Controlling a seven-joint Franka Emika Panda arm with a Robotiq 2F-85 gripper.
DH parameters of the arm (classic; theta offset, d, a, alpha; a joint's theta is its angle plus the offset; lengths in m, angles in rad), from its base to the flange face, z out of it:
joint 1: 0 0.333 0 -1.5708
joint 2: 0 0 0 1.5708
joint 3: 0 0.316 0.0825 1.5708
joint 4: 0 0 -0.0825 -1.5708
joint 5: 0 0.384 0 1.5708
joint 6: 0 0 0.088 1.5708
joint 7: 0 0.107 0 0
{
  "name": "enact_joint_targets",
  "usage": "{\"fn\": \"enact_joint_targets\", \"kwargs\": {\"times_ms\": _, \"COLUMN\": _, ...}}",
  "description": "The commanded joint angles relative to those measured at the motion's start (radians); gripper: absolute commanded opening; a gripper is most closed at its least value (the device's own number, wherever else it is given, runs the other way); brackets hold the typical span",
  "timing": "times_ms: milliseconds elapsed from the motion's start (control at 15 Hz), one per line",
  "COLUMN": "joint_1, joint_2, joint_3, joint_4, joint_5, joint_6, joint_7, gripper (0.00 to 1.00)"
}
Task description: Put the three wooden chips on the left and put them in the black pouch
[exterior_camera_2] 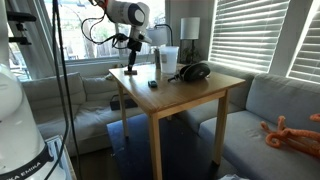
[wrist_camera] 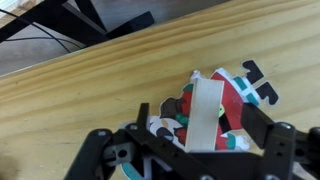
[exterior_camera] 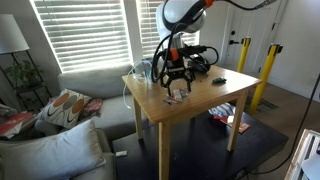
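Note:
The pale wooden piece is between my fingers, which are down level with its sides, so they would hold the wooden piece if I closed them now.
In the wrist view a small cluster of flat pieces lies on the wooden table [wrist_camera: 90, 80]: a pale tan wooden strip [wrist_camera: 207, 92] on top of a Santa Claus cutout. My gripper [wrist_camera: 197, 114] is low over the cluster, its fingers apart on either side of the strip and touching neither side of it. In both exterior views the gripper [exterior_camera: 178, 88] [exterior_camera_2: 131, 68] hangs just above the tabletop. The black pouch [exterior_camera: 198, 62] [exterior_camera_2: 193, 72] lies farther back on the table, beside the clear cups [exterior_camera_2: 168, 60].
A small flat dark item [exterior_camera: 218, 80] [exterior_camera_2: 153, 84] lies on the table. A grey sofa with cushions [exterior_camera: 60, 120] stands beside the table. Yellow posts [exterior_camera: 268, 75] stand behind it. Cables and clutter lie on the floor under the table.

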Motion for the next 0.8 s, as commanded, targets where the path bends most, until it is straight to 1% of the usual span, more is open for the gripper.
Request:
{"fn": "enact_joint_targets", "kwargs": {"times_ms": 0, "joint_1": 0.013, "joint_2": 0.021, "joint_3": -0.012, "joint_4": 0.012, "joint_5": 0.021, "joint_6": 0.019, "joint_7": 0.014, "gripper": 0.87}}
{"fn": "enact_joint_targets", "kwargs": {"times_ms": 67, "joint_1": 0.013, "joint_2": 0.024, "joint_3": -0.013, "joint_4": 0.012, "joint_5": 0.02, "joint_6": 0.023, "joint_7": 0.015, "gripper": 0.81}}
{"fn": "enact_joint_targets", "kwargs": {"times_ms": 133, "joint_1": 0.013, "joint_2": 0.028, "joint_3": -0.013, "joint_4": 0.012, "joint_5": 0.021, "joint_6": 0.025, "joint_7": 0.014, "gripper": 0.82}}
{"fn": "enact_joint_targets", "kwargs": {"times_ms": 200, "joint_1": 0.014, "joint_2": 0.031, "joint_3": -0.014, "joint_4": 0.012, "joint_5": 0.019, "joint_6": 0.028, "joint_7": 0.015, "gripper": 0.78}}
{"fn": "enact_joint_targets", "kwargs": {"times_ms": 400, "joint_1": 0.015, "joint_2": 0.034, "joint_3": -0.014, "joint_4": 0.016, "joint_5": 0.018, "joint_6": 0.029, "joint_7": 0.014, "gripper": 0.76}}
{"fn": "enact_joint_targets", "kwargs": {"times_ms": 467, "joint_1": 0.015, "joint_2": 0.033, "joint_3": -0.014, "joint_4": 0.017, "joint_5": 0.017, "joint_6": 0.029, "joint_7": 0.014, "gripper": 0.53}}
{"fn": "enact_joint_targets", "kwargs": {"times_ms": 533, "joint_1": 0.016, "joint_2": 0.032, "joint_3": -0.014, "joint_4": 0.018, "joint_5": 0.013, "joint_6": 0.029, "joint_7": 0.016, "gripper": 0.51}}
{"fn": "enact_joint_targets", "kwargs": {"times_ms": 600, "joint_1": 0.016, "joint_2": 0.032, "joint_3": -0.014, "joint_4": 0.021, "joint_5": 0.014, "joint_6": 0.03, "joint_7": 0.013, "gripper": 0.45}}
{"fn": "enact_joint_targets", "kwargs": {"times_ms": 733, "joint_1": 0.017, "joint_2": 0.031, "joint_3": -0.013, "joint_4": 0.026, "joint_5": 0.01, "joint_6": 0.034, "joint_7": 0.004, "gripper": 0.3}}
